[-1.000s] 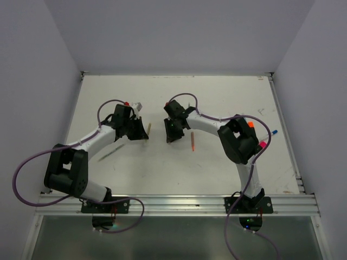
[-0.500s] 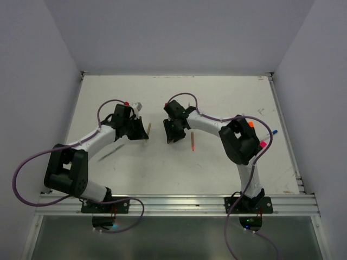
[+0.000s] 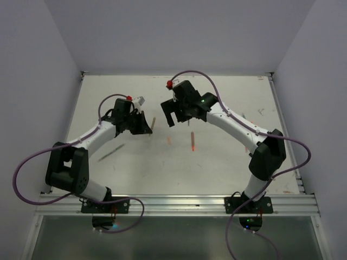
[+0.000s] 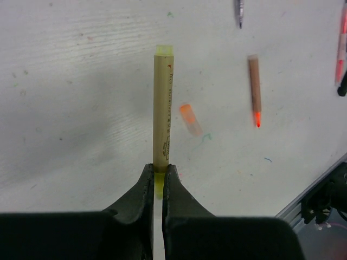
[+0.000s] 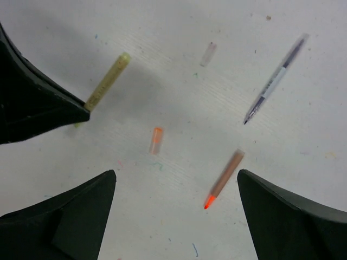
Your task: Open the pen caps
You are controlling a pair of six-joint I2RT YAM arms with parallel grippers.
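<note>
I should next use my right gripper to open the cap, so it needs to grab the tan pen near its yellow-green back end (image 3: 154,119) (image 5: 122,61), away from the capped yellow end.
My left gripper (image 4: 159,169) is shut on the capped yellow end of a tan pen (image 4: 162,108), which points away from it and has a yellow-green back end. From above, the left gripper (image 3: 144,125) holds this pen (image 3: 153,123) just over the table. A small pale-orange pen cap (image 4: 191,119) lies loose on the table beside it, also in the right wrist view as the cap (image 5: 156,140) and from above (image 3: 168,140). My right gripper (image 5: 176,176) hangs wide open above this cap with nothing in it (image 3: 169,114). A second pale cap (image 5: 208,54) lies farther off.
A brown pen with a bare orange tip (image 5: 225,179) lies right of the cap (image 3: 192,142). A blue-and-white pen (image 5: 274,81) lies beyond it. A dark pen (image 3: 111,152) lies near the left arm. A pink pen (image 4: 341,43) shows at the frame edge.
The right gripper opened wide and drew back and up from the left gripper. The pale-orange cap now lies on the table between them. The left gripper kept its grip on the pen.
</note>
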